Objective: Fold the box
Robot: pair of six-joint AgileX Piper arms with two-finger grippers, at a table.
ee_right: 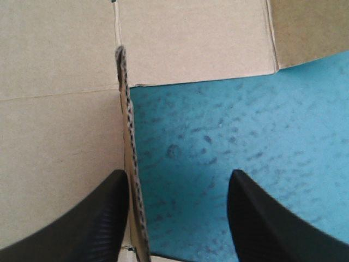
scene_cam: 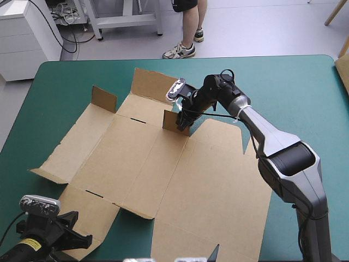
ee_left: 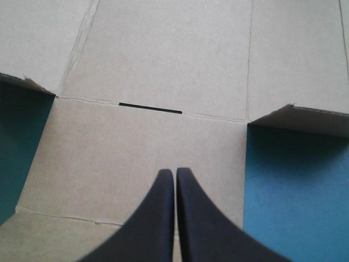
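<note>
I should next grab the small flap by its upright corrugated edge (ee_right: 131, 147) with my right gripper to fold the box.
The brown box (scene_cam: 180, 174) lies as a cut sheet, mostly flat, across the middle of the teal-green table. A small flap (scene_cam: 174, 121) stands upright near its far side. My right gripper (scene_cam: 184, 114) is open and straddles that flap. In the right wrist view the flap's corrugated edge (ee_right: 130, 153) runs close beside one black finger (ee_right: 103, 218), with bare cover in front of the other finger. My left gripper (ee_left: 175, 173) is shut and empty, hovering over a near-left panel of the box (ee_left: 152, 54). In the high view it sits at the sheet's near-left corner (scene_cam: 76, 232).
A second small flap (scene_cam: 103, 98) stands up at the far left of the sheet. The far panel (scene_cam: 152, 84) tilts upward. A narrow slot (ee_left: 150, 108) is cut in the fold line ahead of the left gripper. Bare teal-green cover (scene_cam: 305, 98) stretches to the right.
</note>
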